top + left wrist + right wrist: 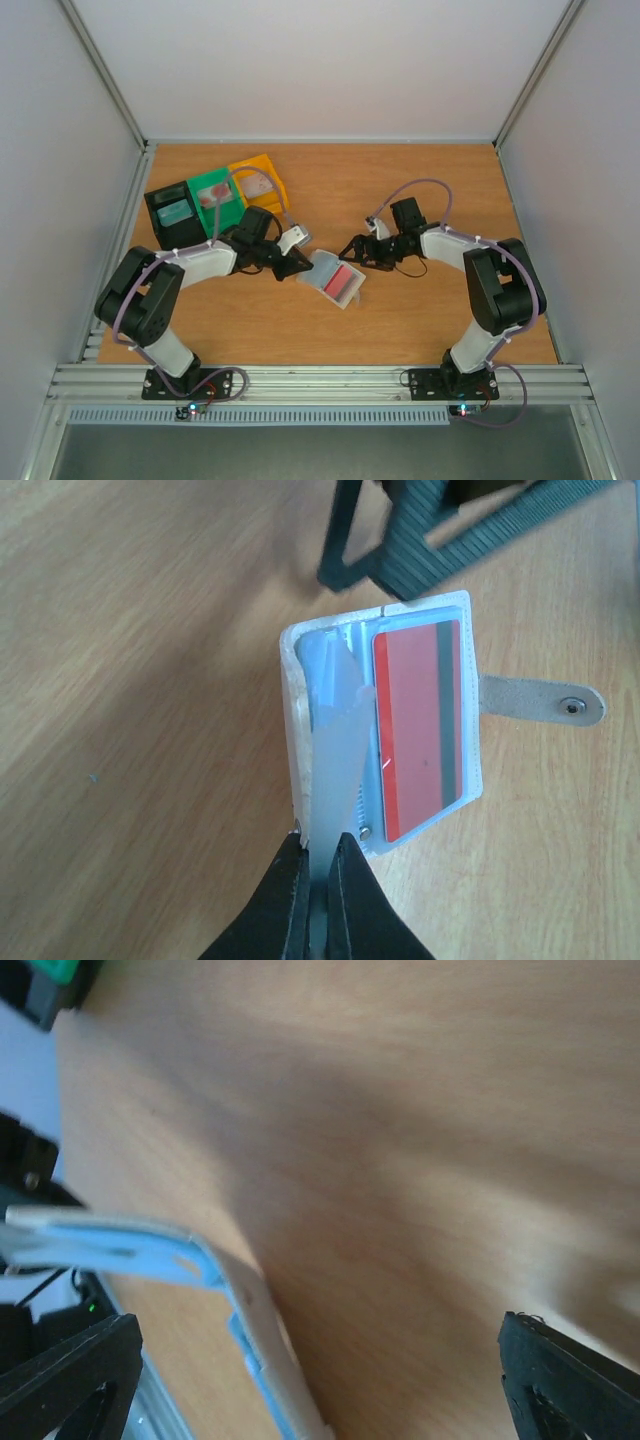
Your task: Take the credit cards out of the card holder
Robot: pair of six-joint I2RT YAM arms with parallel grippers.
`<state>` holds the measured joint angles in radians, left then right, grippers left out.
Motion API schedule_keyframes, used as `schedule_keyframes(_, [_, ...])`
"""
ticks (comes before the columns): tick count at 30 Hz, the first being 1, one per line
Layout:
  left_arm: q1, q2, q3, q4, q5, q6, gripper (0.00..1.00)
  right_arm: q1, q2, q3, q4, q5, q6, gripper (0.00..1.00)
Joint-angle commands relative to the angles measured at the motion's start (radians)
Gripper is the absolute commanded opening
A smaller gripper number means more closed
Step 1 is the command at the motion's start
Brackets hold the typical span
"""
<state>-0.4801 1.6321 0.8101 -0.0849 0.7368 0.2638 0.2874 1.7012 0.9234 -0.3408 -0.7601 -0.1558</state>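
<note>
My right gripper's fingers stop at the holder's far edge, so it should move toward the reddish-pink card before it closes.
The card holder is held open in the air above the table's middle, a whitish translucent sleeve with a snap tab. The reddish-pink card sits in its right pocket and also shows in the top view. Only pale bluish clear plastic shows on the left. My left gripper is shut on a pale translucent leaf of the holder at its near edge and lifts it. My right gripper is open just beyond the holder's far edge; the holder's edge lies between its spread fingers.
Black, green and yellow bins stand in a row at the back left, behind the left arm. The right gripper's dark fingers hang over the holder's far edge. White walls enclose the table.
</note>
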Motion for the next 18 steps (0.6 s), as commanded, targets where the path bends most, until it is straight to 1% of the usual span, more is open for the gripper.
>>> schedule_keyframes(1, [-0.001,-0.025,-0.029,0.143,0.022,0.031,0.00,0.031,-0.050,-0.079,0.175,-0.148,-0.031,0.97])
schedule_keyframes(3, [0.000,-0.022,-0.032,0.163,0.009,0.003,0.00,0.032,-0.020,-0.093,0.172,-0.151,-0.028,0.92])
schedule_keyframes(6, [0.000,-0.017,-0.032,0.168,-0.018,-0.031,0.00,0.032,0.018,-0.104,0.175,-0.182,-0.012,0.79])
schedule_keyframes(9, [0.000,-0.018,-0.038,0.163,-0.037,-0.046,0.00,0.032,-0.012,-0.137,0.205,-0.207,0.008,0.67])
schedule_keyframes(12, [0.000,-0.018,-0.041,0.164,-0.041,-0.071,0.00,0.032,-0.039,-0.156,0.208,-0.216,0.022,0.47])
schedule_keyframes(16, [-0.001,-0.018,-0.043,0.171,-0.056,-0.082,0.00,0.032,-0.039,-0.166,0.198,-0.205,0.026,0.29])
schedule_keyframes(18, [0.000,-0.016,-0.045,0.171,-0.069,-0.080,0.00,0.032,-0.035,-0.164,0.193,-0.208,0.027,0.14])
